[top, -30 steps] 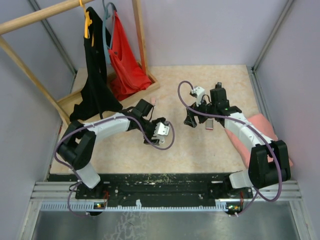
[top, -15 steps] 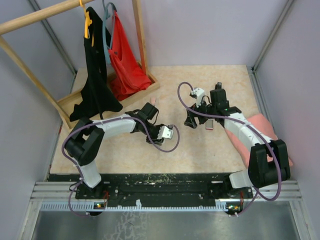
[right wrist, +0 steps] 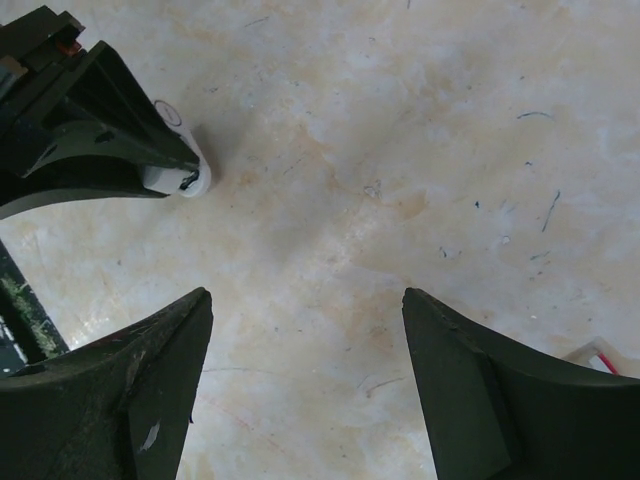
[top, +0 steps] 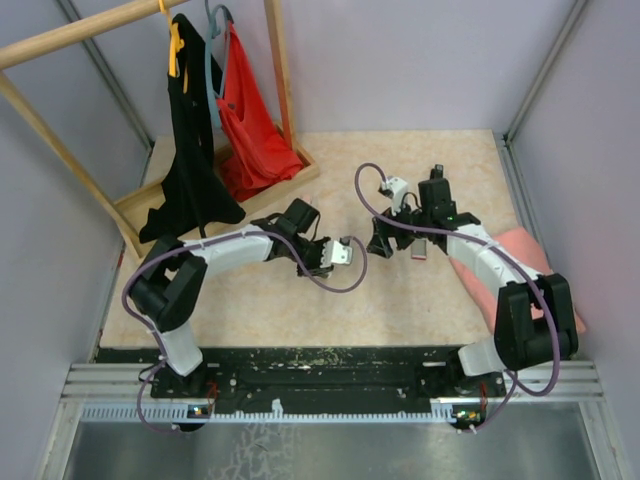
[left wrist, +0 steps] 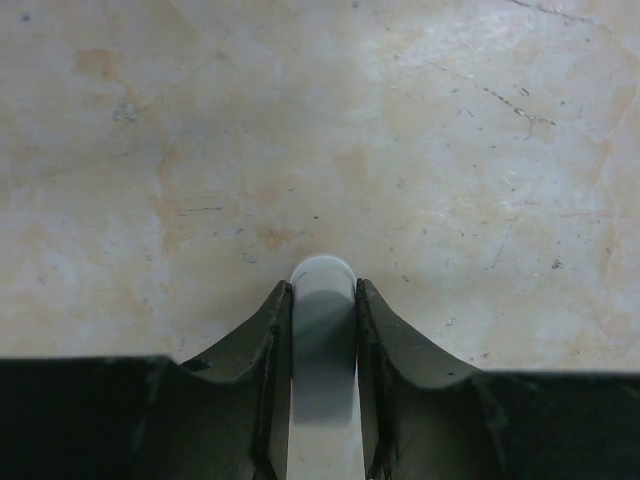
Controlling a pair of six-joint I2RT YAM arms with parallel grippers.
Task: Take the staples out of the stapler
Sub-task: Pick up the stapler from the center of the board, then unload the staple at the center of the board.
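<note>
My left gripper's fingers are closed snugly on the white body of the stapler, so the stapler would come up off the beige table if I lifted my left gripper now.
My left gripper [left wrist: 322,287] is shut on a narrow white bar with a rounded end, the stapler [left wrist: 322,300]. The bar's tip sticks out just past the fingertips, over the beige table. In the right wrist view the same white stapler [right wrist: 188,178] shows at the upper left, clamped between the left arm's black fingers [right wrist: 100,130]. My right gripper [right wrist: 305,292] stands open over bare table, a short way from the stapler, with nothing between its fingers. From above, the left gripper [top: 345,253] and the right gripper [top: 381,240] face each other mid-table. The staples do not show in any view.
A small flat box with a reddish label [top: 420,248] lies beside the right gripper. A wooden rack [top: 285,90] with a black garment [top: 195,150] and a red garment on hangers [top: 250,130] stands at the back left. A pink cloth [top: 530,255] lies at the right edge.
The left gripper has travelled right, toward the right gripper, and its jaws have closed on the white stapler. The right arm has barely moved.
</note>
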